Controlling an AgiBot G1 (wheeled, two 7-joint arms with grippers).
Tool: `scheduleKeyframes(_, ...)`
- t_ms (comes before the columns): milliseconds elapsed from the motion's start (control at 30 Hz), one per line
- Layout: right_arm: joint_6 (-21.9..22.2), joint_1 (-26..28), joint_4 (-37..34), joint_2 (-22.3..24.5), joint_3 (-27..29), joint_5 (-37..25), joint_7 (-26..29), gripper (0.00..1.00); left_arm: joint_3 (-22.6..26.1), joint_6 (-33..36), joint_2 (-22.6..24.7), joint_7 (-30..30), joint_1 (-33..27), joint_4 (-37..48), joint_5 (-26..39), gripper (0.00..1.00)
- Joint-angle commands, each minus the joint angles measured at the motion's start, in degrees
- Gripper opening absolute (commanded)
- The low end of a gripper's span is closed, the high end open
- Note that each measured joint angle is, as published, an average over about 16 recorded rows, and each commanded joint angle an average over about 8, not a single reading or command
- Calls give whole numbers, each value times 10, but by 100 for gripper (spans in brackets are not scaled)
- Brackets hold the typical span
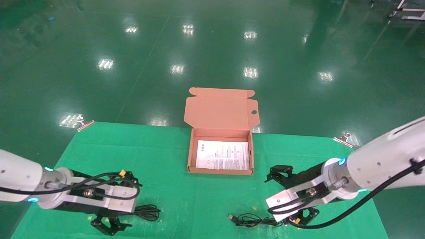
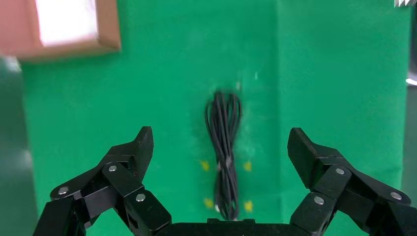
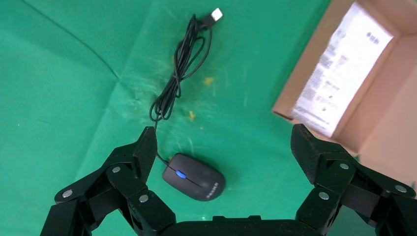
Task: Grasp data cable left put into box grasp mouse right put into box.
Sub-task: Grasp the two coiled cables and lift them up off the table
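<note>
My left gripper should grab the data cable next by its tied middle point(image 2: 224, 162), so that the cable can go into the box.
The box point(image 1: 190, 156) stands open at the table's far middle, lid back, a white printed sheet point(image 1: 222, 155) inside. The data cable point(image 2: 223, 147), a narrow black bundle, lies on the green cloth below my left gripper point(image 2: 221, 137), which is open and hovers above it with a finger on either side. In the head view the cable point(image 1: 147, 211) pokes out beside the left gripper point(image 1: 123, 204). The mouse point(image 3: 194, 177) lies below my open right gripper point(image 3: 223, 132), nearer one finger. In the head view the right gripper point(image 1: 292, 196) hides the mouse; only its cord point(image 1: 252, 220) shows.
The mouse cord point(image 3: 179, 69) trails left to a USB plug point(image 3: 216, 14). Metal clips point(image 1: 85, 123) point(image 1: 343, 139) hold the green cloth at the far corners. The box corner shows in both wrist views point(image 2: 69, 46) point(image 3: 305, 69). Shiny green floor lies beyond the table.
</note>
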Motion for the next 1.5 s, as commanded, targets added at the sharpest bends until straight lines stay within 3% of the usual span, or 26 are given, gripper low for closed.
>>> scheduleKeyframes(33, 14, -12, -1, -3, -5, -15, 6, 100, 6, -4, 5, -12, 3, 5, 17, 100)
scheduleKeyframes(367, 65, -68, -21, -16, -14, -49, 55, 100, 20, -54, 42, -14, 24, 99, 57, 100)
scheduleKeyframes(600, 87, -83, -86, -41, -10, -35, 68, 100, 18, -93, 68, 0, 25, 186, 63, 100)
scheduleKeyframes(1000, 124, -79, -227, -104, -10, -26, 29, 100, 17, -135, 115, 59, 9, 325, 63, 100)
scheduleKeyframes(1433, 164, -83, -321, -137, -15, -31, -20, 100, 16, -160, 142, 121, -3, 430, 56, 100)
scheduleKeyframes(1467, 166, -83, -326, -139, -15, -33, -21, 92, 16, -160, 143, 125, -4, 437, 56, 99)
scheduleKeyframes(1500, 169, -84, -330, -140, -16, -35, -22, 79, 16, -161, 144, 128, -4, 442, 56, 91)
